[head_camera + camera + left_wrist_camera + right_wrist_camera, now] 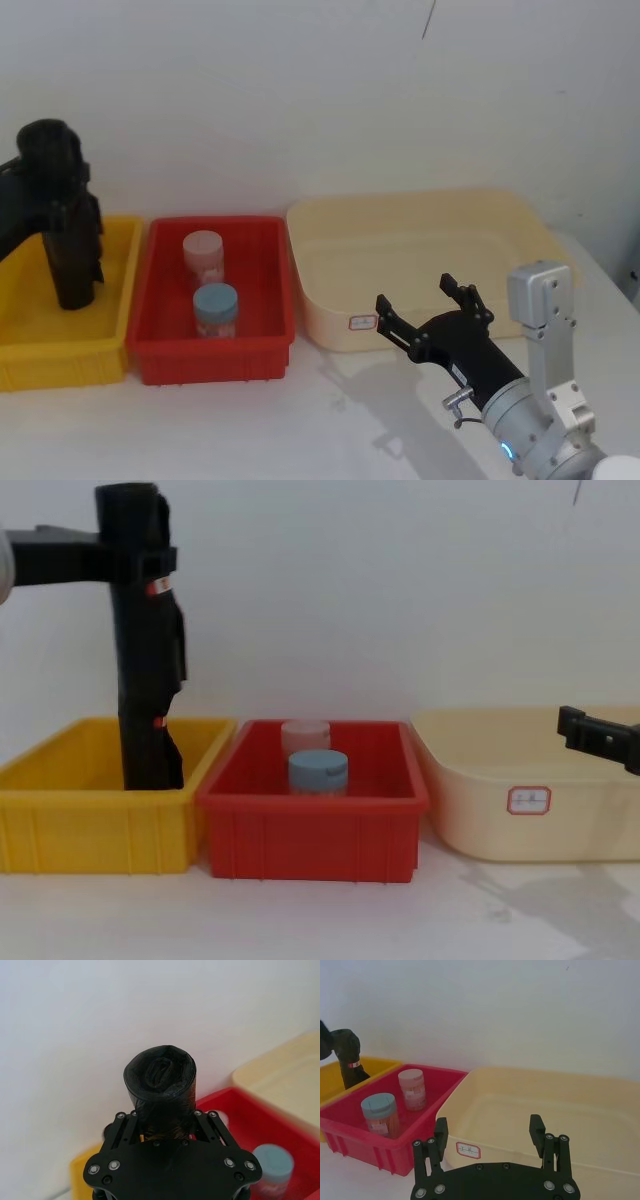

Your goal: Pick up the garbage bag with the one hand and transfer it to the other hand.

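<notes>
My right gripper will grab the black roll by its lower part next, so it can take the garbage bag from my other hand.
The garbage bag (145,680), a thick black roll, is held upright in the air above a second black roll that stands in the yellow bin (90,825). My left gripper (140,558) comes in from the left and is shut on the roll's upper part, beside a small red label band. The roll's top end (160,1077) sticks out past the left gripper (165,1125). From the head, the garbage bag (70,270) and left gripper (75,195) are at the far left. My right gripper (417,295) hangs open and empty over the cream tub's front rim, far from the roll; its fingers (441,1132) stand wide apart.
A red bin (275,300) between the yellow bin and the cream tub (420,240) holds a pink-lidded jar (203,255) and a blue-lidded jar (215,310). The wall rises close behind the bins. Bare white table lies in front.
</notes>
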